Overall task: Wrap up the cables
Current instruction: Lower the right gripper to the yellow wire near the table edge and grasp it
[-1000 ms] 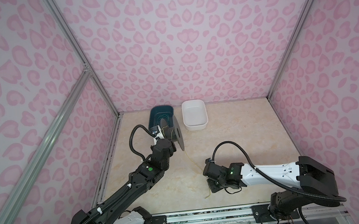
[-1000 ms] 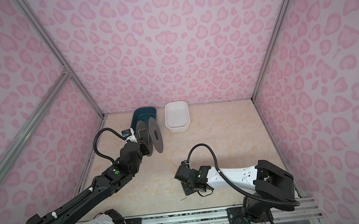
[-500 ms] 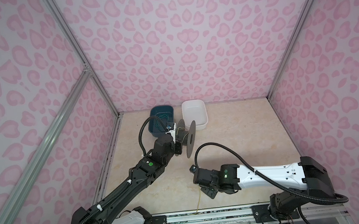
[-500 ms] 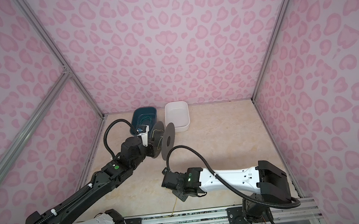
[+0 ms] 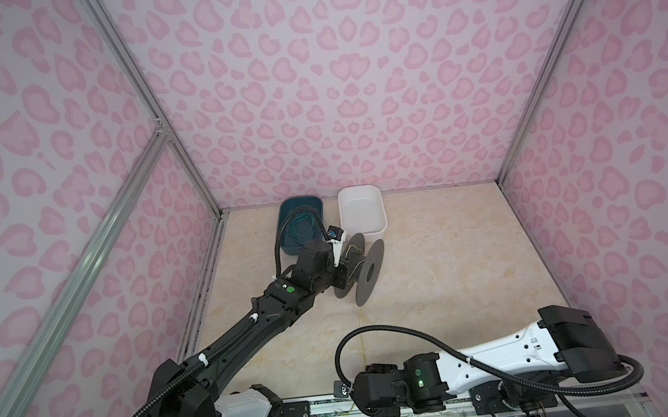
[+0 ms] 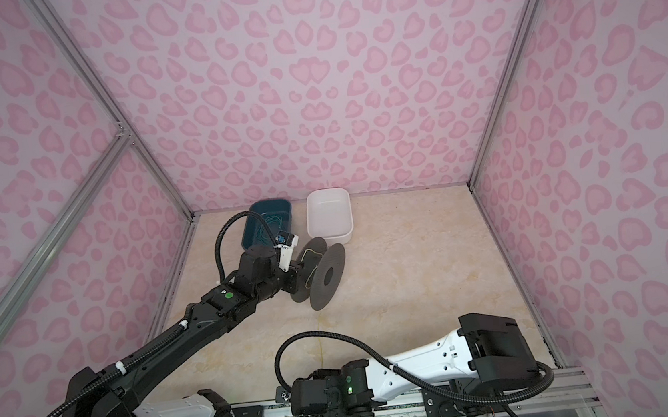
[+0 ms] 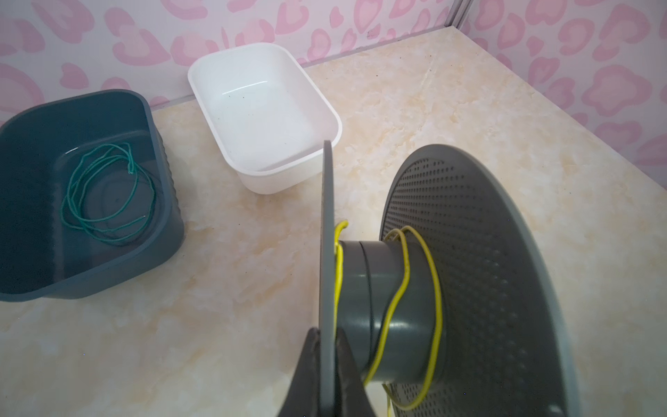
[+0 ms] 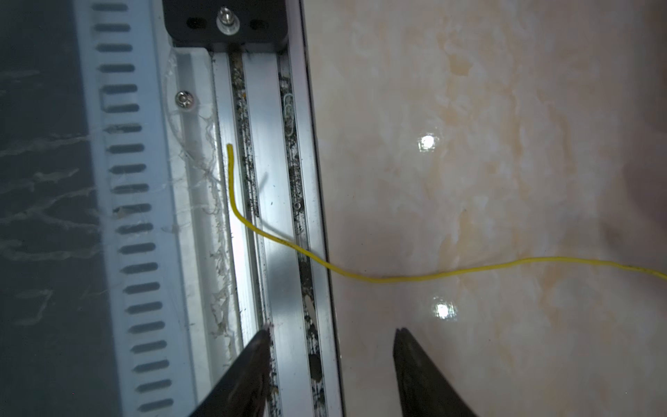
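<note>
The slack part of the yellow wire needs to stay free to wrap round the spool's middle (image 5: 360,268), so my right gripper should next pick up the yellow wire near its loose end (image 5: 353,405).
A grey spool (image 5: 361,267) (image 6: 321,271) stands on edge near the back of the table. My left gripper (image 7: 326,330) is shut on the thin rim of one spool flange. A few loose turns of the cables, a thin yellow wire (image 7: 405,274), lie round the spool's hub (image 7: 382,307). The wire's free end (image 8: 361,277) lies slack across the table's front edge and the metal rail. My right gripper (image 8: 332,330) hovers open just short of it, nothing between its fingers. In both top views the right wrist (image 5: 383,388) hides those fingers.
A dark teal bin (image 7: 169,202) (image 5: 300,199) holding a coiled green wire (image 7: 130,162) and an empty white bin (image 7: 335,119) (image 5: 359,188) stand at the back wall behind the spool. The aluminium rail (image 8: 285,180) runs along the front edge.
My right gripper has opened, let go of the yellow wire and drawn back to the front rail. The left arm has carried the spool a little to the right.
</note>
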